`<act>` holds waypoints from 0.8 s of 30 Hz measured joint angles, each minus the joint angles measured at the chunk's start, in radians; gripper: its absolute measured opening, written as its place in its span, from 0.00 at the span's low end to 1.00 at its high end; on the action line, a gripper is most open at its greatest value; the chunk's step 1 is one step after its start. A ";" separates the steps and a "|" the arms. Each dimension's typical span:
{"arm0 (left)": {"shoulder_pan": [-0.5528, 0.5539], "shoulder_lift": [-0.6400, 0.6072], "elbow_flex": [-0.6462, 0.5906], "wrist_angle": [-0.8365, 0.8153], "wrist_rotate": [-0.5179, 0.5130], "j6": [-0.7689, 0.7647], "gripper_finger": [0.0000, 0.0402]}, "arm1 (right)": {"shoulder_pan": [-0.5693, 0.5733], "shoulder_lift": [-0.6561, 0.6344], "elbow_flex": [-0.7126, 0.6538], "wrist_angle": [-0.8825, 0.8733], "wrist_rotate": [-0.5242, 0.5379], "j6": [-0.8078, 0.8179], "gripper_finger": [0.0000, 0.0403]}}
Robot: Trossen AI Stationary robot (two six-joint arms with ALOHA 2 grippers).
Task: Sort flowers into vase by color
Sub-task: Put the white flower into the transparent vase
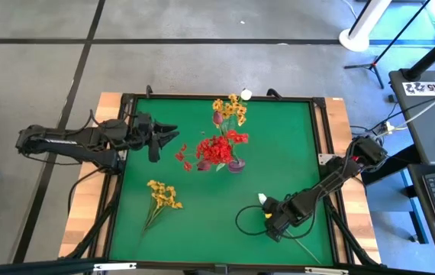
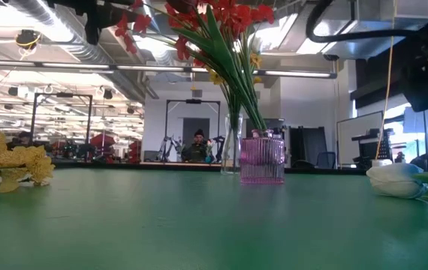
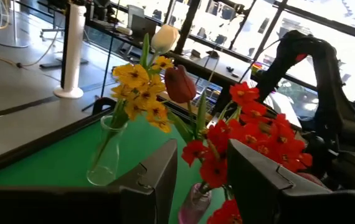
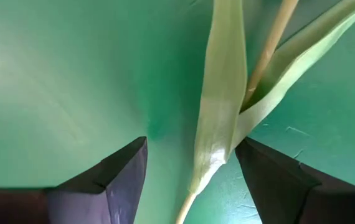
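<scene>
The white tulip will be added to the clear vase, so the robot's right gripper will next grab the tulip's stem at the leaf base.
A white tulip lies on the green table at the near right, its bud [image 1: 263, 199] toward the middle and its stem and leaf [image 4: 218, 124] flat on the cloth. My right gripper [image 4: 190, 163] points down over that stem, open, one finger on either side of the leaf; no touch shows. A purple vase [image 2: 262, 159] mid-table holds red flowers [image 1: 216, 150]. A clear vase [image 3: 106, 155] farther back holds yellow flowers [image 3: 137, 87] and a white tulip [image 3: 164, 38]. My left gripper [image 1: 173, 135] hovers level, open and empty, left of the vases.
A loose yellow flower sprig [image 1: 162, 195] lies on the table at the near left, its stem toward the near edge. A raised black frame [image 1: 217, 97] borders the green table. A cable loop [image 1: 246, 218] lies beside my right gripper.
</scene>
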 joint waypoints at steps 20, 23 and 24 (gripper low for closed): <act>-0.104 0.000 0.000 0.182 -0.002 -0.030 0.33 | 0.010 -0.031 -0.007 -0.034 0.115 -0.108 0.06; -0.105 0.000 0.000 0.205 -0.001 -0.023 0.33 | -0.002 -0.069 -0.008 -0.027 0.212 -0.116 0.03; -0.105 -0.001 0.000 0.208 -0.002 -0.023 0.33 | -0.004 -0.087 -0.007 -0.034 0.240 -0.126 0.02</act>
